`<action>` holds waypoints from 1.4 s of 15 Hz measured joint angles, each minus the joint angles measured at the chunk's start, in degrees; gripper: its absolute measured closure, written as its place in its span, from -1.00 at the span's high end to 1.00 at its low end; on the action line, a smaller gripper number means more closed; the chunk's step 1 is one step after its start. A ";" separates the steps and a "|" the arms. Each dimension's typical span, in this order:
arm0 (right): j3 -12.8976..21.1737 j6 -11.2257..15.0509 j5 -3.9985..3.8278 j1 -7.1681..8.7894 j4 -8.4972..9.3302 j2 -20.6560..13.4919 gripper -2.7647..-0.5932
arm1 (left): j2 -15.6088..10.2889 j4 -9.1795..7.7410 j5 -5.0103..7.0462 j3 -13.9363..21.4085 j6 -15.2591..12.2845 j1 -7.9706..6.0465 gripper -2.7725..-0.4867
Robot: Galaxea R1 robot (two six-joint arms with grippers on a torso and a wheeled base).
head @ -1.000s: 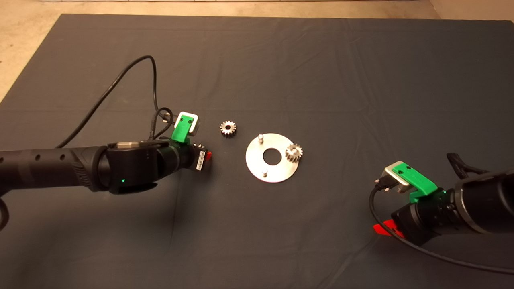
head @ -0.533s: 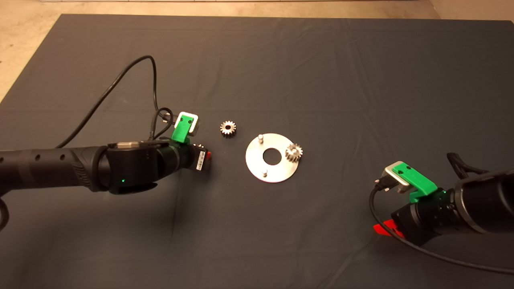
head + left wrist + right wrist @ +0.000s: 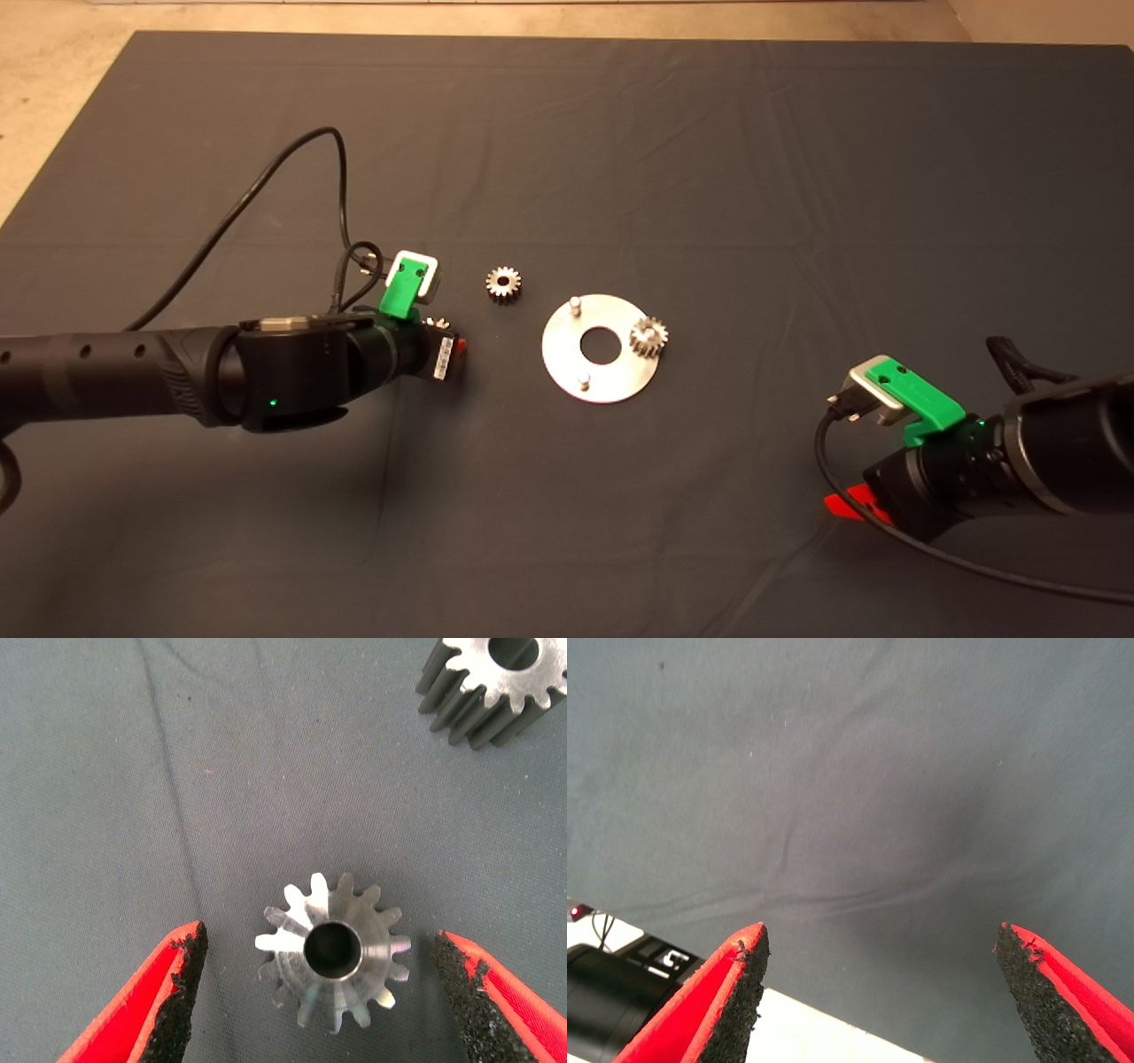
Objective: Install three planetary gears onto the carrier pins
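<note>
My left gripper grips the planetary gear by its toothed rim (image 3: pixel 282 943) next, so the planetary gear's bore (image 3: pixel 332 950) stays free to fit a carrier pin.
The round silver carrier plate (image 3: pixel 611 381) lies at the mat's middle. One planetary gear (image 3: pixel 648 337) sits on its right pin. Two bare carrier pins stand at the plate's upper left (image 3: pixel 574 303) and lower edge (image 3: pixel 583 383). A second gear (image 3: pixel 503 283) lies loose on the mat left of the plate; it also shows in the left wrist view (image 3: pixel 496 682). My left gripper (image 3: pixel 450 348) is low over the mat, open, with a third gear (image 3: pixel 332 950) lying flat between its fingers (image 3: pixel 173 997), untouched. My right gripper (image 3: pixel 849 508) waits open and empty at the lower right.
The left arm's black cable (image 3: pixel 266 177) loops over the mat behind the arm. The right wrist view shows bare mat (image 3: pixel 877 797) and its edge with the pale floor (image 3: pixel 815 1036) beyond.
My left arm has shifted very slightly. The gears, the plate and the right arm have not moved.
</note>
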 joint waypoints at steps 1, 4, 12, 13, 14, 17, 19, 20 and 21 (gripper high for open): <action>0.05 0.00 0.00 -0.01 0.00 0.00 0.19 | 0.00 0.01 -0.01 0.00 0.00 0.01 0.15; 0.05 0.00 -0.02 -0.01 0.00 -0.02 0.19 | 0.00 0.13 -0.08 0.00 0.00 0.01 0.15; 0.05 0.00 0.00 -0.01 0.00 -0.02 0.19 | 0.00 0.65 -2.42 -0.74 -0.01 0.20 0.03; 0.05 0.00 0.00 -0.01 0.00 -0.02 0.19 | 0.00 1.03 -2.56 -0.96 -0.01 0.65 -0.04; 0.05 0.00 0.00 -0.01 0.00 -0.04 0.19 | 0.01 1.03 -2.60 -1.04 -0.01 1.02 -0.10; 0.05 0.00 0.00 -0.01 0.00 -0.02 0.19 | 0.00 1.23 -2.97 -1.04 -0.02 1.28 -0.23; 0.05 0.00 0.00 -0.01 0.00 -0.04 0.19 | 0.00 1.23 -3.01 -1.04 -0.01 1.28 -0.24; 0.05 0.00 0.00 -0.01 0.00 -0.04 0.19 | 0.00 1.23 -3.01 -1.04 -0.03 1.28 -0.26; 0.05 0.00 0.00 -0.01 0.00 -0.05 0.19 | -0.02 1.28 -3.00 -1.04 -0.04 1.28 -0.33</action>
